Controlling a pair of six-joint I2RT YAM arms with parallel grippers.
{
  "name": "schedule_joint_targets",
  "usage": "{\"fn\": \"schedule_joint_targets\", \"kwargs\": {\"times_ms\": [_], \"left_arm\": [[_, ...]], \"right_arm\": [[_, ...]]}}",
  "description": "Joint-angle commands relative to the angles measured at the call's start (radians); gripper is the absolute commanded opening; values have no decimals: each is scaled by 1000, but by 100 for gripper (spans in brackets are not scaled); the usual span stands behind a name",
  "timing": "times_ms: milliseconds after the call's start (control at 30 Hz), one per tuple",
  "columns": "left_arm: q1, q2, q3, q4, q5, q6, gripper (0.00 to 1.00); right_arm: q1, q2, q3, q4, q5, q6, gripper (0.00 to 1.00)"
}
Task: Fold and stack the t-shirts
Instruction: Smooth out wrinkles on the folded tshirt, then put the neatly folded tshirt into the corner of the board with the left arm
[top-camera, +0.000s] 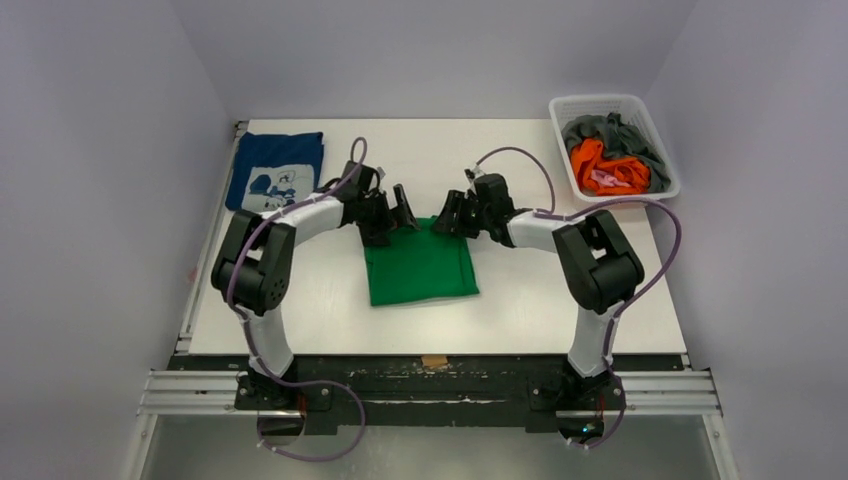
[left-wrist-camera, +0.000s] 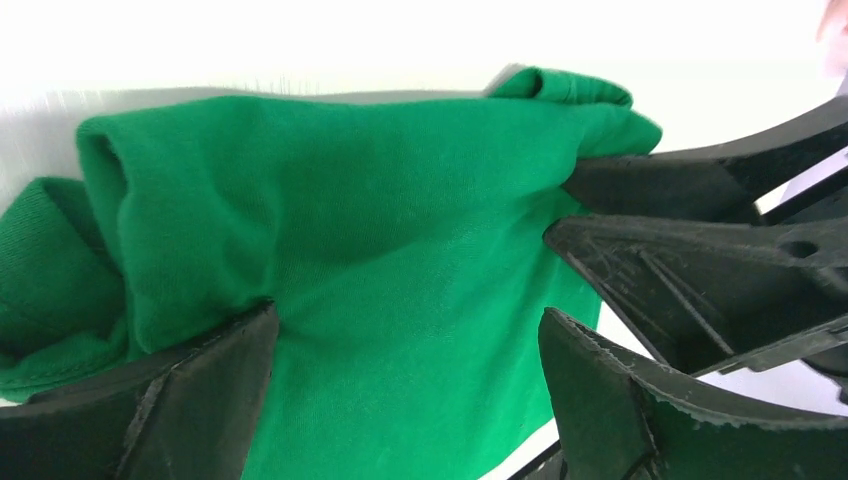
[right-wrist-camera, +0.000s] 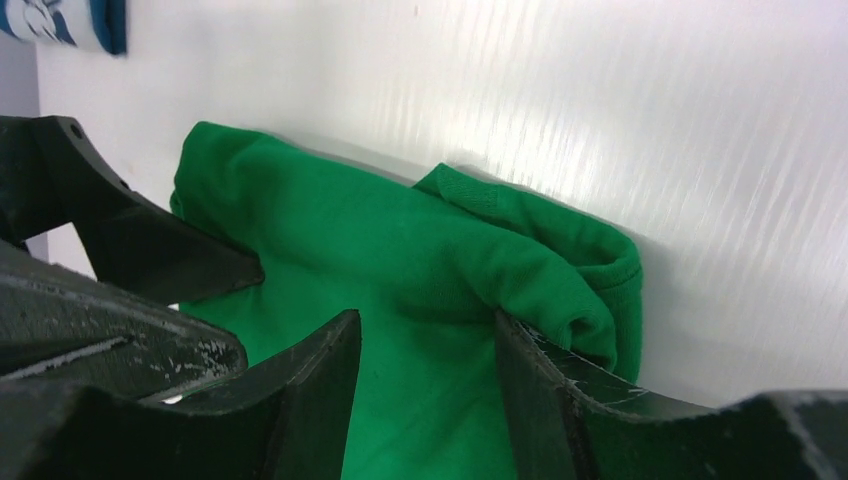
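The green t-shirt needs to be stacked. My left gripper will next grab the bunched left edge of the green t-shirt (top-camera: 425, 223) (left-wrist-camera: 350, 135), near its far corner, so the folded body trails flat.
The bright green t-shirt (top-camera: 420, 268) lies partly folded in the middle of the table, its far edge bunched up. My left gripper (top-camera: 404, 212) and right gripper (top-camera: 448, 216) sit side by side at that far edge, facing each other. In the left wrist view the left gripper (left-wrist-camera: 410, 390) is open with green cloth (left-wrist-camera: 380, 230) spread between its fingers. In the right wrist view the right gripper (right-wrist-camera: 430, 370) is open astride a rolled green fold (right-wrist-camera: 520, 270). A folded navy blue t-shirt with a white print (top-camera: 275, 170) lies at the far left. Orange (top-camera: 605, 168) and grey (top-camera: 600, 130) shirts lie in a basket.
The white basket (top-camera: 560, 118) stands at the far right corner of the table. The navy shirt's corner shows at the top left of the right wrist view (right-wrist-camera: 60, 20). The white table (top-camera: 560, 290) extends on both sides of the green shirt.
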Motion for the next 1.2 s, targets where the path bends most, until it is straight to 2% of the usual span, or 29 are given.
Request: {"fn": "schedule_joint_targets", "kwargs": {"times_ms": [0, 200, 367, 567, 733, 967, 1033, 1167], "left_arm": [[-40, -136, -125, -53, -95, -36, 100], [-51, -404, -205, -121, -216, -19, 100], [-48, -527, -278, -179, -286, -8, 100], [-19, -507, -332, -199, -346, 1, 100], [-12, -384, -314, -160, -299, 10, 98], [-35, -210, -274, -53, -159, -10, 84], [-54, -175, -251, -48, -158, -16, 77], [-99, -94, -176, -77, -196, -18, 42]], "right_arm": [[20, -75, -78, -182, 66, -17, 52], [20, -293, -105, -238, 151, -31, 54], [19, -508, -195, -246, 235, -7, 54], [18, -742, -305, -262, 376, 6, 55], [19, -810, -317, -285, 389, -11, 56], [18, -804, -314, -292, 377, -19, 56], [19, -804, -314, -293, 379, -20, 56], [17, -810, -319, -296, 398, -24, 56]]}}
